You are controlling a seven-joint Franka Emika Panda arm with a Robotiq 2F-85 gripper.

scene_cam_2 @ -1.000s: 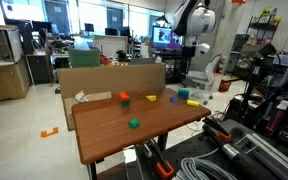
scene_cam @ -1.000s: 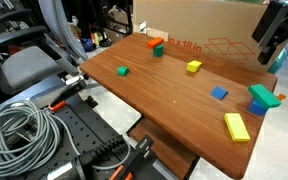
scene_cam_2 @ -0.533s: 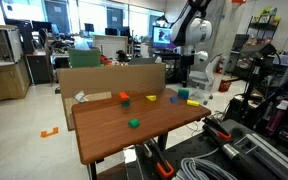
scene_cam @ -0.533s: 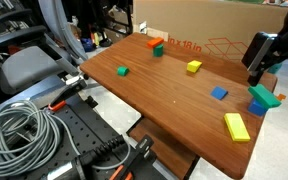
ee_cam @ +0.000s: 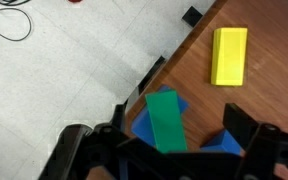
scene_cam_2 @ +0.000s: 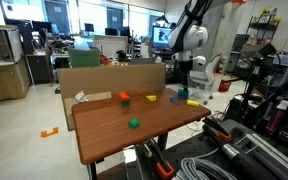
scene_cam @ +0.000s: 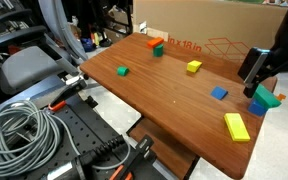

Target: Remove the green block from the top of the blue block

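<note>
The green block by its near end (scene_cam: 265,95) (ee_cam: 169,134) lies between my open fingers, so it is time to close now, which would catch the block.
The elongated bright-green block (ee_cam: 164,120) lies on top of the light-blue block (ee_cam: 142,125) at the table's corner. In an exterior view the stack (scene_cam: 265,97) sits at the far right edge. My gripper (ee_cam: 179,128) is open and empty. It hangs just above the green block with one finger on each side and does not touch it. In both exterior views the gripper (scene_cam: 263,80) (scene_cam_2: 184,72) is low over the table's end.
A yellow brick (ee_cam: 230,55) (scene_cam: 236,126) lies near the stack. A smaller darker blue block (scene_cam: 219,93), a small yellow block (scene_cam: 193,66), a small green piece (scene_cam: 122,71) and an orange and dark green pair (scene_cam: 156,45) lie on the wooden table (scene_cam: 164,95). The table edge drops to the floor (ee_cam: 64,70).
My gripper has come down from high at the right to just above the green block, still open. The blocks have not moved.
</note>
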